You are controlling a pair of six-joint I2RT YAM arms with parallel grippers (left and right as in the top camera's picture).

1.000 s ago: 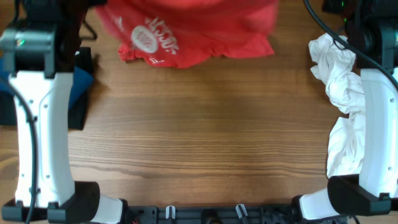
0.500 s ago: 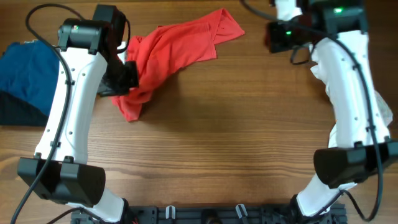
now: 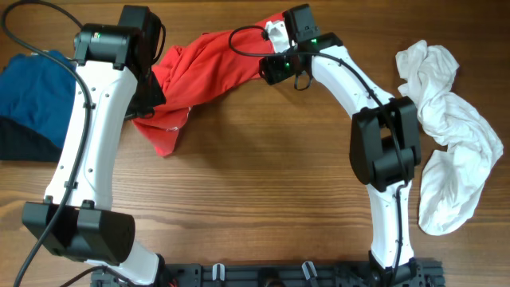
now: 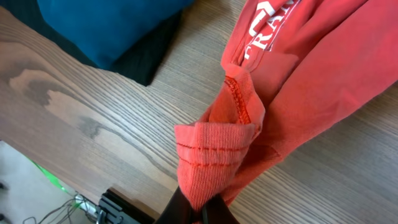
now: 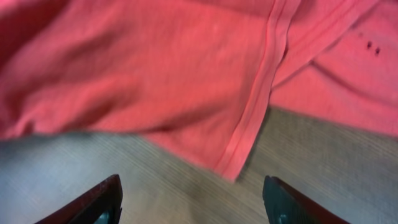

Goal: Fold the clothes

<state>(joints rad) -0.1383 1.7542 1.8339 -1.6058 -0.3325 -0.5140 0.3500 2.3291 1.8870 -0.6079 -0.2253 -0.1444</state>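
Note:
My right gripper grabs the red T-shirt (image 3: 209, 70) by its hem corner (image 3: 259, 76) next, opposite my left gripper's hold, to spread and fold it.
The clothes lie about the table. A red T-shirt (image 3: 209, 70) with white lettering (image 4: 268, 25) stretches across the far middle. My left gripper (image 3: 151, 108) is shut on a bunched hem of it (image 4: 214, 155), which rises from between the dark fingertips (image 4: 202, 213) at the bottom of the left wrist view. My right gripper (image 3: 268, 70) hangs open over the shirt's right edge. In the right wrist view its fingers (image 5: 102, 200) stand wide apart, with bare wood between them and the red hem (image 5: 249, 134) just beyond.
A crumpled white garment (image 3: 448, 151) lies along the right side. A blue garment (image 3: 32, 88) rests on a black one (image 3: 20, 143) at the left edge, close to the left arm. Both show in the left wrist view, blue (image 4: 106, 25) over black (image 4: 146, 59).
My right gripper has opened and swung left to the red shirt's right edge. The shirt's right corner has dropped and drawn in. My left gripper keeps its hold.

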